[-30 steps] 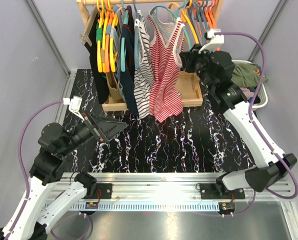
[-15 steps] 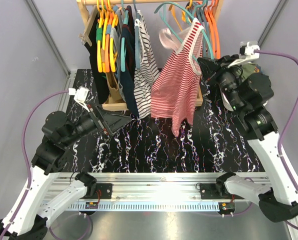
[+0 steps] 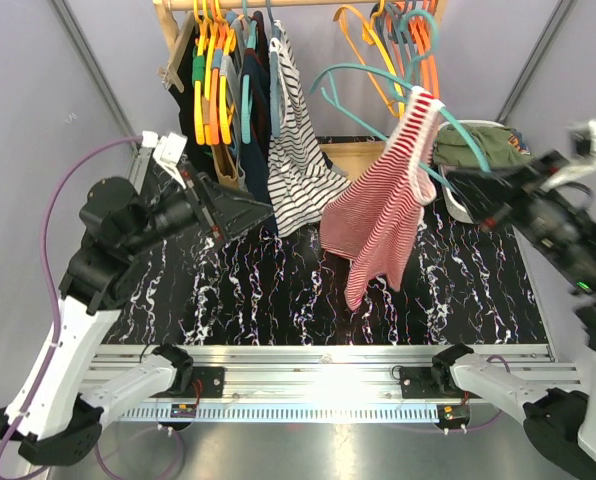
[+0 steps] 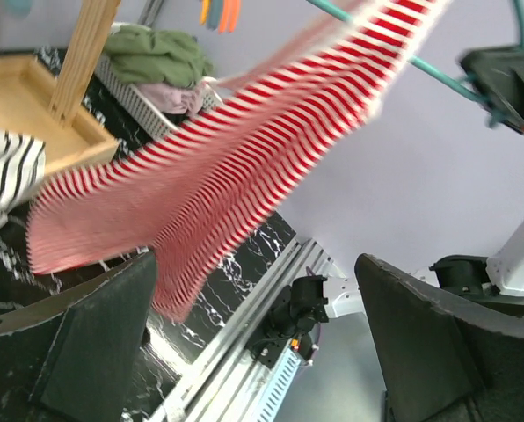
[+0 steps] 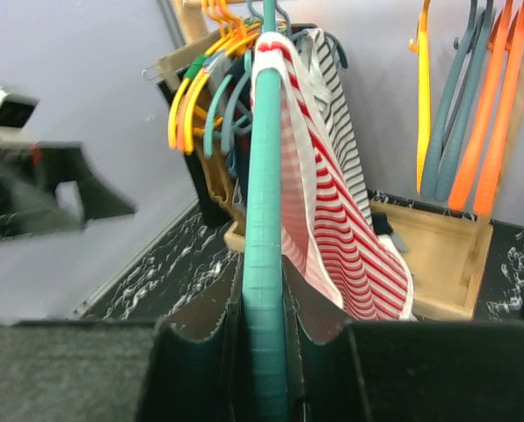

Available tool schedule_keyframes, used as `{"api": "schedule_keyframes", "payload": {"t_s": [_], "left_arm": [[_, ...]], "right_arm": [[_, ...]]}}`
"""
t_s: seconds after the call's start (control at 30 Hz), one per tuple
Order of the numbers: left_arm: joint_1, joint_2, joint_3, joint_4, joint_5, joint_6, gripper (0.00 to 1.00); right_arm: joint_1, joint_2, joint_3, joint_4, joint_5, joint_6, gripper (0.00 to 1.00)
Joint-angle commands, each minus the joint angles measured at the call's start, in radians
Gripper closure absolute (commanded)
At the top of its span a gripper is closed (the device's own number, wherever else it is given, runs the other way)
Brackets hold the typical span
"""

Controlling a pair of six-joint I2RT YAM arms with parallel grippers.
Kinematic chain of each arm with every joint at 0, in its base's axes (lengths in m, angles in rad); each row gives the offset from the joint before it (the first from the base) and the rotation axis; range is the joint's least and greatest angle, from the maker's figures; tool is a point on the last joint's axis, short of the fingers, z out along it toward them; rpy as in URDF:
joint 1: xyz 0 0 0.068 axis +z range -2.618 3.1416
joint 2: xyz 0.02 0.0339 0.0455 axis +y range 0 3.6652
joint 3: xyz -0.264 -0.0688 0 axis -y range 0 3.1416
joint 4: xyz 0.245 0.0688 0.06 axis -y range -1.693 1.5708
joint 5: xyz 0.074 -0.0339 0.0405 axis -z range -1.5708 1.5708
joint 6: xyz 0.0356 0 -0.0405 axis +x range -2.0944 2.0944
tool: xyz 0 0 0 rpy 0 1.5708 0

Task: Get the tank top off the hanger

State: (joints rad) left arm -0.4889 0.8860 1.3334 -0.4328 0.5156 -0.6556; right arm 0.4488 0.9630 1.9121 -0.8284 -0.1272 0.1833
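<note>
I should next grab the teal hanger's bare arm near its hook with my left gripper, so the tank top can come off over the hanger's other end.
The red-and-white striped tank top (image 3: 383,215) hangs from a teal hanger (image 3: 378,72), away from the rail and tilted over the black marble table. My right gripper (image 3: 456,180) is shut on the hanger's lower arm. In the right wrist view the teal bar (image 5: 266,220) runs straight between the jaws of that gripper (image 5: 266,343), and the tank top (image 5: 332,220) drapes to its right. My left gripper (image 3: 258,212) is open, just left of the garment and not touching it. In the left wrist view its gripper (image 4: 262,352) holds nothing and the tank top (image 4: 227,176) hangs beyond the fingers.
A wooden rack (image 3: 353,155) at the back carries several garments on yellow, teal and orange hangers (image 3: 418,40), including a black-and-white striped top (image 3: 298,150). A white basket (image 3: 456,205) holding green clothes (image 3: 478,145) stands at the back right.
My right gripper has pulled the hanger with the tank top off the rail, rightward and toward the near side; the garment now swings over the table. My left gripper has risen toward it, still open.
</note>
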Motion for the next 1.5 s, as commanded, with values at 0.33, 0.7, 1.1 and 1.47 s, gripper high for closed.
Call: {"api": "schedule_keyframes", "payload": {"t_s": [0.33, 0.7, 1.1, 1.47], "left_arm": [[0.004, 0.237, 0.535, -0.328, 0.078, 0.346, 0.01], [0.001, 0.1, 0.148, -0.025, 0.599, 0.162, 0.01], [-0.086, 0.036, -0.03, -0.193, 0.692, 0.205, 0.01], [-0.2, 0.059, -0.068, -0.181, 0.739, 0.2, 0.45]], "right_arm": [[0.137, 0.045, 0.345, -0.738, -0.191, 0.169, 1.0], [0.145, -0.027, -0.059, -0.511, -0.73, 0.286, 1.0], [0.145, 0.094, -0.122, -0.341, -0.887, 0.229, 1.0], [0.142, 0.194, -0.091, -0.207, -0.844, 0.222, 1.0]]}}
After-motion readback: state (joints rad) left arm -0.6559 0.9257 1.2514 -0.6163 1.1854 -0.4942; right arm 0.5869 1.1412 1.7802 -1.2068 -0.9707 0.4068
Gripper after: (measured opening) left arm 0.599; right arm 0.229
